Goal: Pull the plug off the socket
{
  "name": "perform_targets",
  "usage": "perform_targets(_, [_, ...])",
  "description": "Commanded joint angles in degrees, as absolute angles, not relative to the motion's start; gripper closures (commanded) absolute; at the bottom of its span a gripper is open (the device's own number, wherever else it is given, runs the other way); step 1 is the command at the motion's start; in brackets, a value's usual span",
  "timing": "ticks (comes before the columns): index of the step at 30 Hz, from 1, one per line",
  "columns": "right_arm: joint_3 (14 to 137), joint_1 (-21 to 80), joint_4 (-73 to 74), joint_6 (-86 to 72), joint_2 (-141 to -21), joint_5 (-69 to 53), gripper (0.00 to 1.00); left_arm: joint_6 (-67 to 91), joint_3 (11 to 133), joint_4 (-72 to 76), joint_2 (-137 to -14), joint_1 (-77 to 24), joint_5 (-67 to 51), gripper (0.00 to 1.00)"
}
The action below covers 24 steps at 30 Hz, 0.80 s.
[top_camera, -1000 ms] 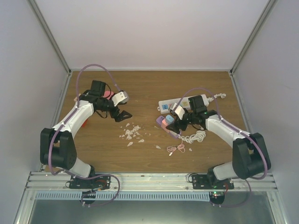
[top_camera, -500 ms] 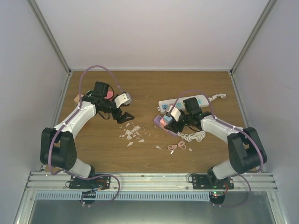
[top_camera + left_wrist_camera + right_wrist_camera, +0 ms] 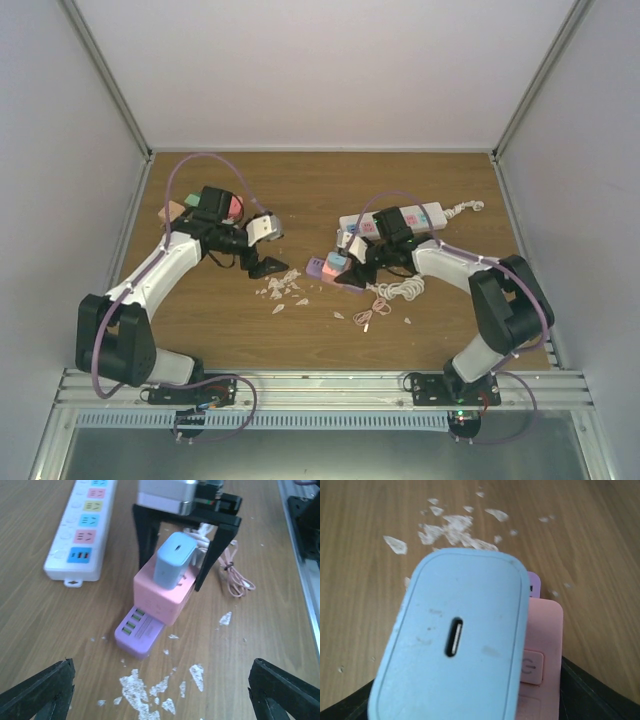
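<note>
The left gripper grips the light blue plug (image 3: 337,261) (image 3: 172,565) by its opposite long sides next, facing its slotted end, to pull it off the socket.
A light blue plug (image 3: 172,565) sits in a pink socket cube (image 3: 162,595), which is joined to a purple USB block (image 3: 140,630) resting on the wooden table. My right gripper (image 3: 345,268) is shut on the pink socket cube, with a black finger (image 3: 145,535) on each side. In the right wrist view the blue plug (image 3: 455,640) fills the frame, with the pink socket (image 3: 542,645) behind it. My left gripper (image 3: 160,695) is open and empty. It faces the plug from a short way off, and in the top view (image 3: 266,266) it is left of the socket.
A white power strip (image 3: 390,222) lies behind the right gripper. A coiled white cable (image 3: 402,290) and a pink cable (image 3: 378,312) lie to its right. White flakes (image 3: 280,288) are scattered between the grippers. A pink object (image 3: 232,205) lies at the back left.
My right gripper has carried the socket with the plug leftward, towards the left gripper. The left gripper has moved slightly towards the front of the table and stays open.
</note>
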<state>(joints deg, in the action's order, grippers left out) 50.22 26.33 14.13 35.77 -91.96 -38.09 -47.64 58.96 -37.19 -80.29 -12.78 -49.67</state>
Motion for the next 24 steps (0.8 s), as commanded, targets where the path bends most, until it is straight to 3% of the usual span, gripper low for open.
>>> perform_targets(1, [52.11, 31.07, 14.1, 38.87, -94.85, -43.74, 0.51, -53.6, 54.94, -37.02, -76.84, -15.0, -53.51, 0.06])
perform_targets(9, [53.9, 36.88, 12.32, 40.51, -96.32, -45.6, 0.49, -53.87, 47.02, -29.5, -72.19, -18.91, -55.71, 0.15])
perform_targets(16, [50.51, 36.93, 7.89, 38.24, -94.67, -44.64, 0.19, -49.43, 45.0, -21.9, -73.58, -22.35, -54.26, 0.25])
perform_targets(20, [46.8, 36.66, 3.99, 37.2, -93.68, -44.09, 0.12, -48.38, 44.7, -19.39, -75.23, -24.81, -52.37, 0.27])
perform_targets(24, [46.15, 36.65, 1.32, 35.22, -93.93, -44.38, 0.11, -47.84, 44.3, -16.88, -76.11, -26.91, -50.22, 0.27])
